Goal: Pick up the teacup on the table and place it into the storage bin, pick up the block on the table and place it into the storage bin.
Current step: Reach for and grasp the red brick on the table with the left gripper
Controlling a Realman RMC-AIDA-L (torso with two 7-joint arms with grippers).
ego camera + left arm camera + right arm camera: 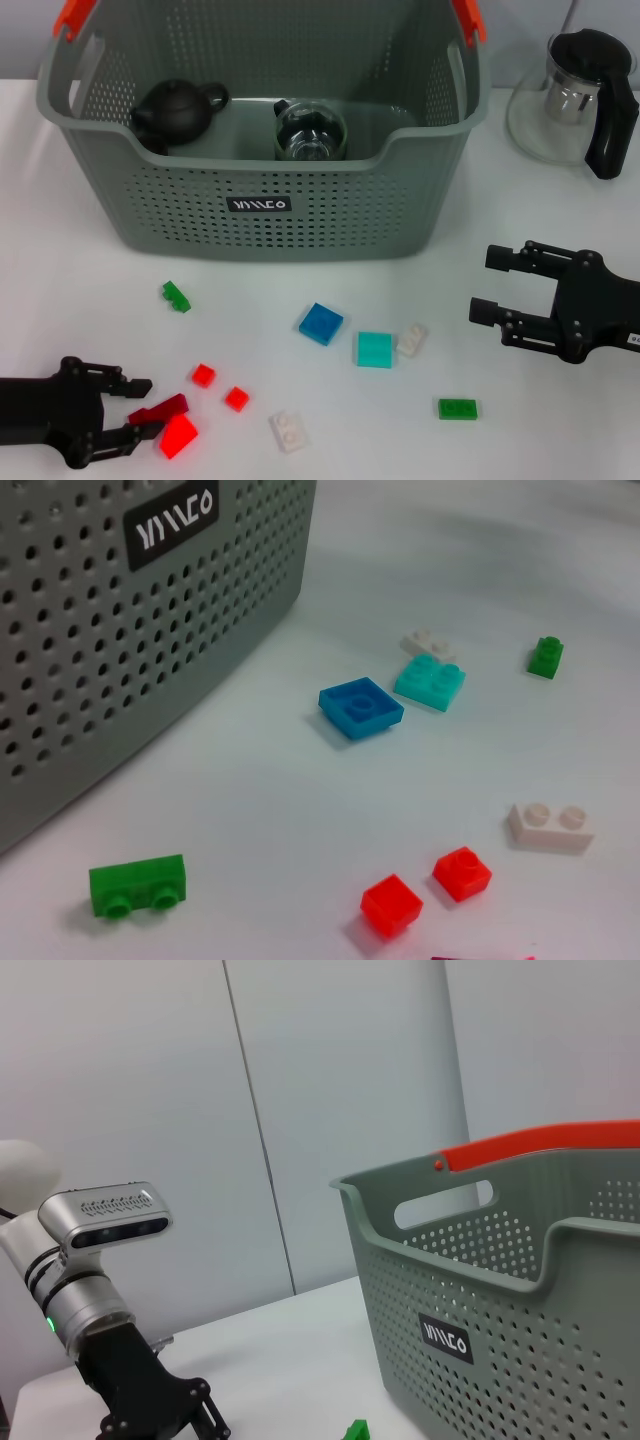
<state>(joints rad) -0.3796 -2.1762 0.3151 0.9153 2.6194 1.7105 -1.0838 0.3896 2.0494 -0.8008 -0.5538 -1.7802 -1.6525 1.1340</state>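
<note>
My left gripper has its fingers beside the dark red block, next to the bright red block, so it would hold the dark red block if it closed now.
The grey-green storage bin stands at the back of the table, its perforated wall also filling one side of the left wrist view. Inside it sit a glass teacup and a black teapot. Several small blocks lie in front of the bin. At the front left my left gripper is open, with a dark red block lying between its fingertips and a bright red block just beside it. My right gripper hovers open and empty at the right, above the table.
Loose blocks include a blue block, a teal block, white blocks, green blocks and small red blocks. A glass pitcher with a black handle stands at the back right.
</note>
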